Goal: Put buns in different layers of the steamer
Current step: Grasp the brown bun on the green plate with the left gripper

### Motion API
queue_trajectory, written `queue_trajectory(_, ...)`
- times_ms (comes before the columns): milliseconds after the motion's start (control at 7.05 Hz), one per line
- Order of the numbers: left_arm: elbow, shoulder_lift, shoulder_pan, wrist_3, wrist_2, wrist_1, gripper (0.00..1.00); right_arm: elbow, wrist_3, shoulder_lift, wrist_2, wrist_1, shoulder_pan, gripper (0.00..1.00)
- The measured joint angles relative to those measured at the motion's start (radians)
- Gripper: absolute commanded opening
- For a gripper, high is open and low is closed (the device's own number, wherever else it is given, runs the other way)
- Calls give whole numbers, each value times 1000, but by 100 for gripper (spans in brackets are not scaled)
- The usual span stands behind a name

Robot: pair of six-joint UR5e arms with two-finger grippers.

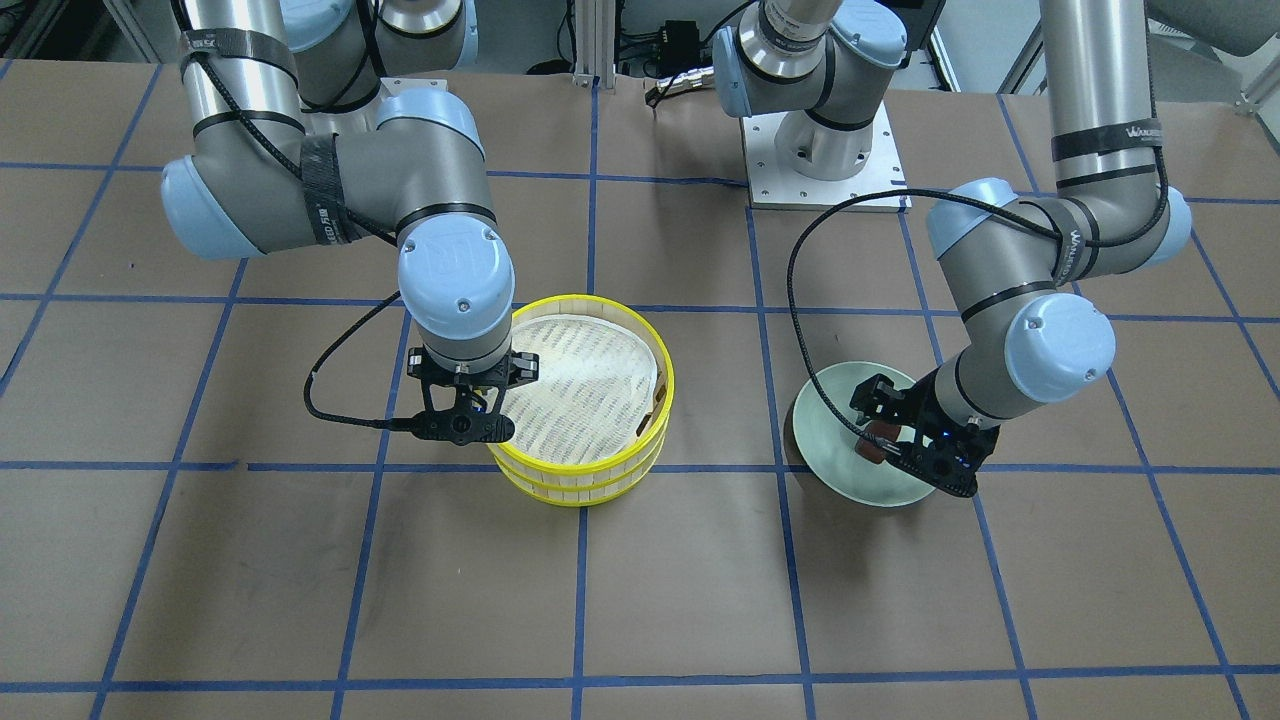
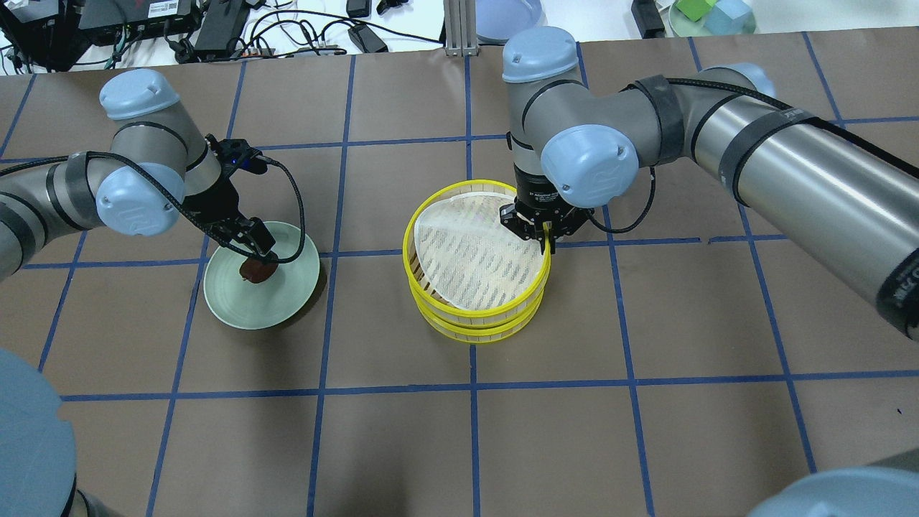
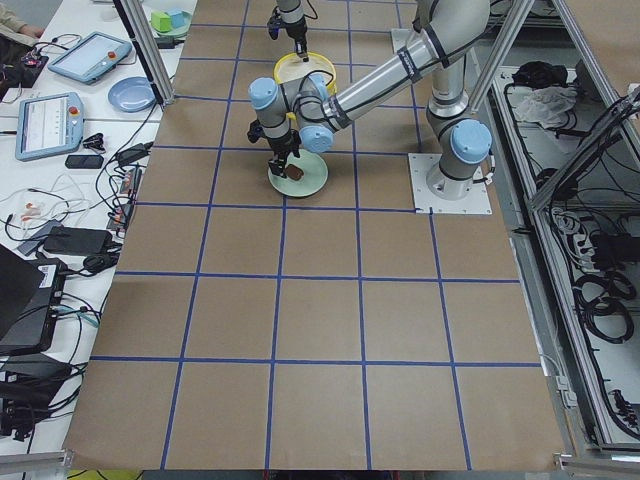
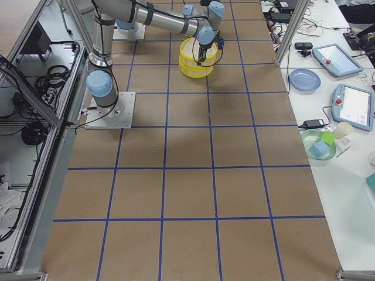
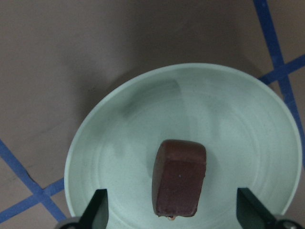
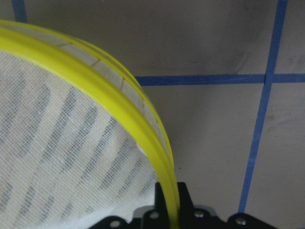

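My left gripper is going to grab the dark reddish-brown bun by its long sides next, so it can put the bun in a steamer layer (image 1: 576, 390).
The dark reddish-brown bun (image 5: 179, 176) lies on the pale green plate (image 5: 143, 119), also in the overhead view (image 2: 257, 270). My left gripper (image 5: 174, 210) is open just above it, one finger on each side, not touching. The two yellow-rimmed steamer layers are stacked: the top layer (image 2: 459, 310) with its white striped liner sits on the lower layer (image 2: 474, 334). My right gripper (image 2: 543, 240) is shut on the top layer's yellow rim (image 6: 95, 76). The cream-white bun is hidden or out of view.
The plate (image 2: 287, 301) sits on the robot's left, about a grid square from the steamer stack (image 1: 580, 490). Brown paper with blue tape lines covers the table. Cables and devices lie beyond the far table edge.
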Motion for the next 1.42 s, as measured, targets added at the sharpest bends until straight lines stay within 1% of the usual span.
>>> queue_trajectory(142, -5, -19, -1, 0, -22, 7, 91, 11, 0, 0, -2, -3, 0, 0)
queue_trajectory(284, -9, -34, -1, 0, -35, 11, 66, 17, 0, 0, 0, -5, 0, 0)
queue_trajectory(425, -12, -41, -2, 0, -40, 12, 50, 20, 2, -1, 4, -6, 0, 0)
queue_trajectory(567, -14, -41, -3, 0, -37, 11, 17, 20, 3, -2, 7, -7, 2, 0)
queue_trajectory(709, -15, -36, -4, 1, -34, 10, 0, 20, 4, -2, 8, -6, 3, 54)
queue_trajectory(851, -16, -32, -6, 3, -33, 8, 0, 21, 4, -1, 5, -5, 3, 100)
queue_trajectory(1134, -17, -27, -10, 5, -31, 5, 0, 18, 0, -4, -5, -2, 3, 100)
queue_trajectory(1276, -13, -23, -14, 4, -31, 6, 0, 9, -4, -23, -7, -2, 0, 100)
queue_trajectory(1418, -6, -14, -20, 0, -32, 4, 0, -4, -19, -65, -7, -2, -7, 100)
